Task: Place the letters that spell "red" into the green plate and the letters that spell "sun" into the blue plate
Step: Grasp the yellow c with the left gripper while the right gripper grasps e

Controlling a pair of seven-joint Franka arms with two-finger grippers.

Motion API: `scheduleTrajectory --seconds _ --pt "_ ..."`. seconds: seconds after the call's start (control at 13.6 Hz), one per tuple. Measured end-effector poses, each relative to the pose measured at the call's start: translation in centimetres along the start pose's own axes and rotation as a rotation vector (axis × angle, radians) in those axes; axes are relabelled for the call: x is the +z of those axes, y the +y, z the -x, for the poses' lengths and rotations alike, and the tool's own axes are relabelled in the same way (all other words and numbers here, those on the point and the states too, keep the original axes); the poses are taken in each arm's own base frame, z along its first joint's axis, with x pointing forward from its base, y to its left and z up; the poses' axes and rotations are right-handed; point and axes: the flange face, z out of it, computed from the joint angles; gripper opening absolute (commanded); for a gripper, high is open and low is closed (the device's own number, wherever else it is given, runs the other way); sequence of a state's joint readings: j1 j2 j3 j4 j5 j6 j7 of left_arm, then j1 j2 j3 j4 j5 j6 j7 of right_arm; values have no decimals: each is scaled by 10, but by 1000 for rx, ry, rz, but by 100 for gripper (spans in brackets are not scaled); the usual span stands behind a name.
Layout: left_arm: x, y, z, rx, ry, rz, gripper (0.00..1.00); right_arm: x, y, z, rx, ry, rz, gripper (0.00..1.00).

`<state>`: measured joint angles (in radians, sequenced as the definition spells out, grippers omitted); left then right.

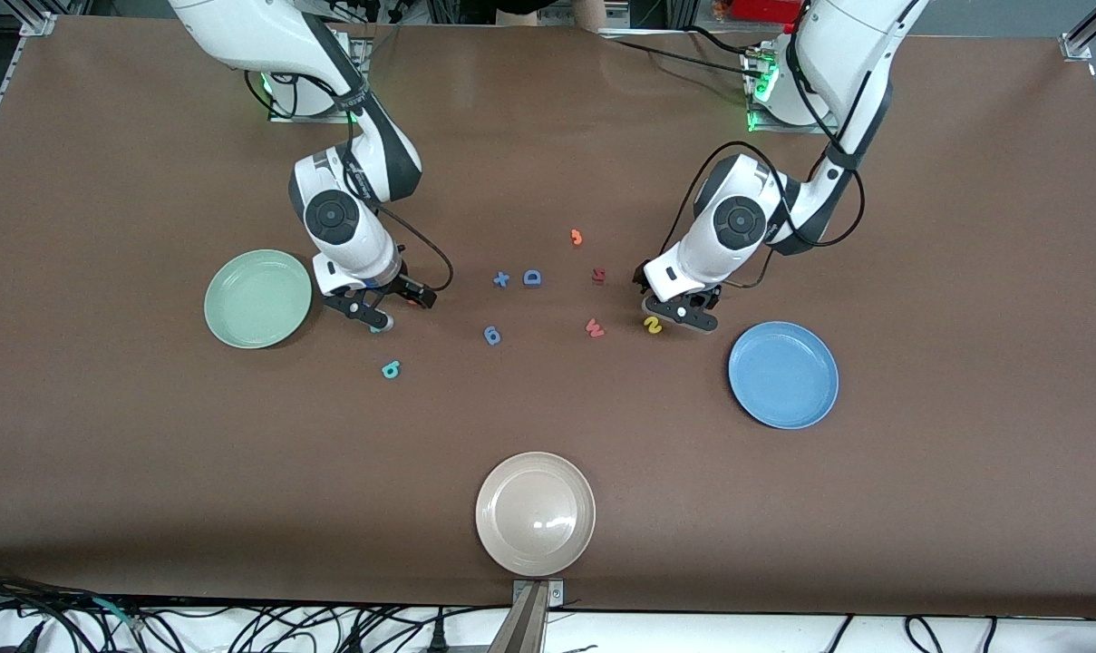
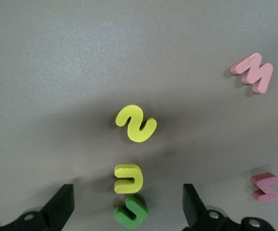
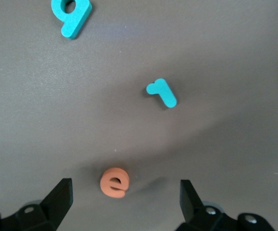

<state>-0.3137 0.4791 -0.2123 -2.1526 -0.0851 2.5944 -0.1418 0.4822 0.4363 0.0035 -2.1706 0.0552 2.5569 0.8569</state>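
My left gripper's fingers stand low over the table beside the yellow "u" and closing now would catch it, so it is time to close.
My left gripper (image 1: 680,314) hangs open low over the table beside the blue plate (image 1: 783,374). Between its fingers (image 2: 62,204) lie the yellow "u" (image 2: 128,178) and the dark green "n" (image 2: 131,211), touching neither finger. The yellow "2" (image 2: 135,123) (image 1: 653,325) lies just past them. My right gripper (image 1: 380,313) is open too, low beside the green plate (image 1: 257,299). The orange "e" (image 3: 114,182) sits between its fingers (image 3: 62,197), untouched, with the teal "r" (image 3: 162,92) a little ahead. The teal "d" (image 3: 71,17) (image 1: 391,369) lies nearer the front camera.
A red "w" (image 1: 594,327), a small red piece (image 1: 598,275), an orange piece (image 1: 577,237), a blue plus (image 1: 501,278), a blue "D" (image 1: 532,277) and a blue "g" (image 1: 492,336) lie mid-table between the grippers. A beige plate (image 1: 535,513) sits at the front edge.
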Motion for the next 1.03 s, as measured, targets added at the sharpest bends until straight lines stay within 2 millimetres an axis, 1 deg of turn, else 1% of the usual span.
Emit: scheduleTrajectory --seconds 0.07,0.15,0.37,0.44,0.51,0.59,0.66,0.88,1.03 --pt "2 0 0 -1 -2 0 87 4 -3 4 4 2 -2 95" --pt "4 -1 1 -2 -5 0 77 6 -6 7 6 2 -2 93" --pt "7 -2 1 -6 -8 0 43 9 -8 10 10 3 -2 84" --pt "7 -2 1 -6 -8 0 35 10 -8 10 10 3 -1 84" --pt "7 -3 1 -7 -7 0 27 11 -8 10 11 2 0 80" --pt "7 -3 0 -8 -6 -1 23 12 -7 10 11 2 0 79" --pt "6 -4 0 -9 -5 -1 20 13 -7 10 11 1 1 75" --pt "6 -2 -1 -7 -1 1 17 14 -7 10 12 0 2 59" --pt "6 -2 -1 -8 -1 1 17 13 -8 10 11 3 -1 38"
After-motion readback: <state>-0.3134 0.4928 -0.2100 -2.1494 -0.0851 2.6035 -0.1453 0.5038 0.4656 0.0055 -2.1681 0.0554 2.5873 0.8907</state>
